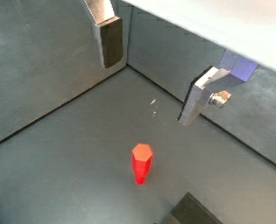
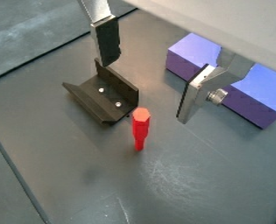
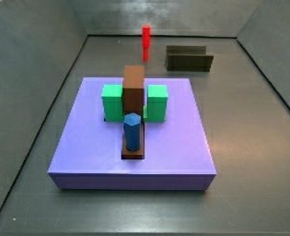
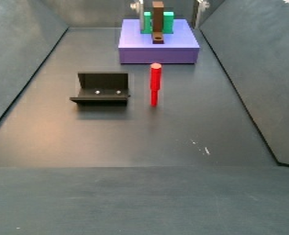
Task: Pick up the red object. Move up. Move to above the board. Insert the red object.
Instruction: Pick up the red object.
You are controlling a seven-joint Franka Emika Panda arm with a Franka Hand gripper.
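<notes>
I should grab the red object by its upper end (image 3: 146, 30) next. Then it can be inserted into the board (image 3: 133, 98).
The red object (image 4: 155, 84) is a thin red peg standing upright on the dark floor, next to the fixture (image 4: 101, 89). It also shows in both wrist views (image 1: 141, 163) (image 2: 140, 128) and in a side view (image 3: 146, 39). My gripper (image 2: 153, 66) hangs well above the peg, open, with nothing between its fingers (image 1: 109, 41). The board (image 3: 133, 98), a dark-brown plank, lies along a purple platform (image 3: 172, 147) between two green blocks (image 3: 112, 102). A blue peg (image 3: 133, 132) stands in the board's near end.
Grey walls close in the floor on all sides (image 1: 187, 52). The fixture (image 2: 105, 98) stands close beside the red peg. The purple platform (image 4: 177, 50) sits at the far end, and its corners show under the gripper (image 2: 194, 56).
</notes>
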